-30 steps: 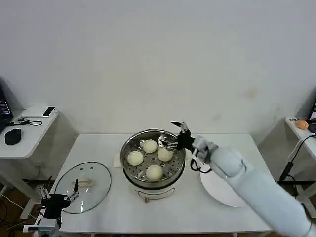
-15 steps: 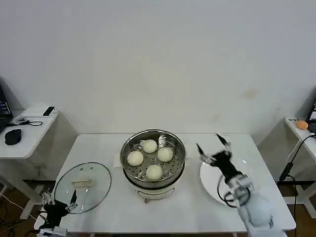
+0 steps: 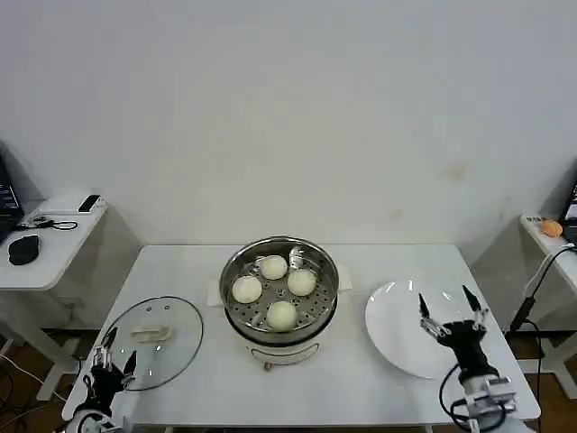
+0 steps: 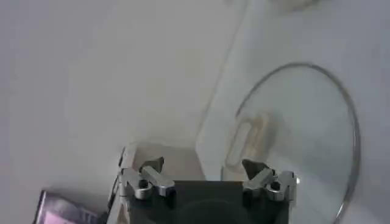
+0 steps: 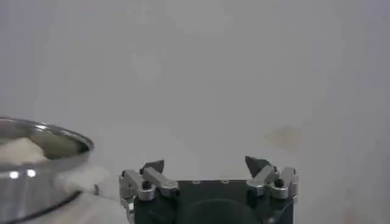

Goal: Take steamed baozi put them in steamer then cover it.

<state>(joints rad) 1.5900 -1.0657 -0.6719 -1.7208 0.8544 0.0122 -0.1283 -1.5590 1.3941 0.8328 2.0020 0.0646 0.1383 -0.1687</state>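
Observation:
The left gripper grabs the cover by its narrow cream handle (image 3: 151, 334) (image 4: 246, 145) next. The glass disc spreads too wide for the fingers.
Several off-white steamed baozi (image 3: 273, 267) lie in the shiny steamer (image 3: 236, 271) at the table's centre. Its rim (image 5: 42, 131) and one baozi (image 5: 21, 149) also show in the right wrist view. The cover (image 3: 171, 356), clear glass with a cream handle (image 3: 151, 334), lies flat on the table at the near left. My left gripper (image 3: 113, 361) hovers open at the cover's near-left edge; the left wrist view has the cover (image 4: 304, 128) beyond the open gripper (image 4: 204, 167). Over the near right part of the white plate (image 3: 392, 316), my right gripper (image 3: 453, 311) is open and holds nothing, as the right wrist view of it (image 5: 206, 163) confirms.
A side table (image 3: 54, 239) with a mouse and small devices stands to the left. Another small table (image 3: 541, 236) with an orange object is at the far right. The white table (image 3: 388, 266) ends close behind the steamer at the wall.
My right arm has drawn back from the steamer's right rim to the near right, over the plate. The left gripper has shifted slightly nearer and lower by the cover.

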